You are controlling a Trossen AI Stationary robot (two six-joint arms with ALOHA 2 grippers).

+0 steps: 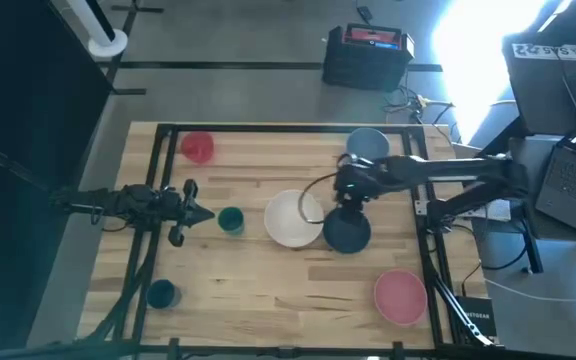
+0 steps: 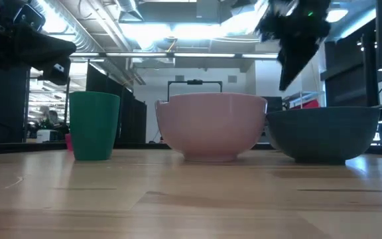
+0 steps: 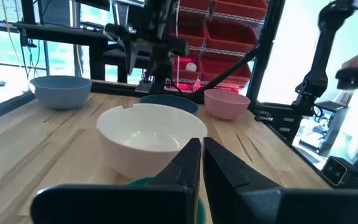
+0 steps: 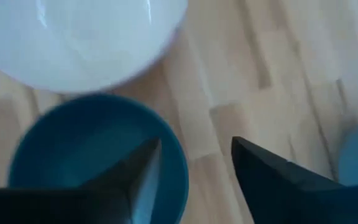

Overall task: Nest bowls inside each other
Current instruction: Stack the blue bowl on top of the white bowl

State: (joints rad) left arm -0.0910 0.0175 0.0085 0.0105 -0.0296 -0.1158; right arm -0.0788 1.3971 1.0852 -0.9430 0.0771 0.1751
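My right gripper should next take hold of the navy bowl by its rim (image 4: 186, 165), so it can nest the bowl inside the white bowl.
Four bowls rest upright on their bases on the wooden table: white (image 1: 293, 218) in the middle, navy (image 1: 347, 234) beside it, grey-blue (image 1: 368, 143) at the far right, and pink (image 1: 400, 296) at the near right, with a red cup (image 1: 197, 147) at the far left. My right gripper (image 1: 351, 200) hangs open above the navy bowl (image 4: 98, 155), pointing down. In the right wrist view one finger (image 4: 143, 168) stands over the bowl's rim and the other (image 4: 272, 180) over bare table. My left gripper (image 3: 202, 146) waits shut at the table's left, level, facing the white bowl (image 3: 148, 137).
A green cup (image 1: 231, 220) stands between my left gripper and the white bowl. A blue cup (image 1: 161, 293) sits at the near left. A black frame (image 1: 268, 128) runs along the table's edges. Bare wood lies between the white and pink bowls.
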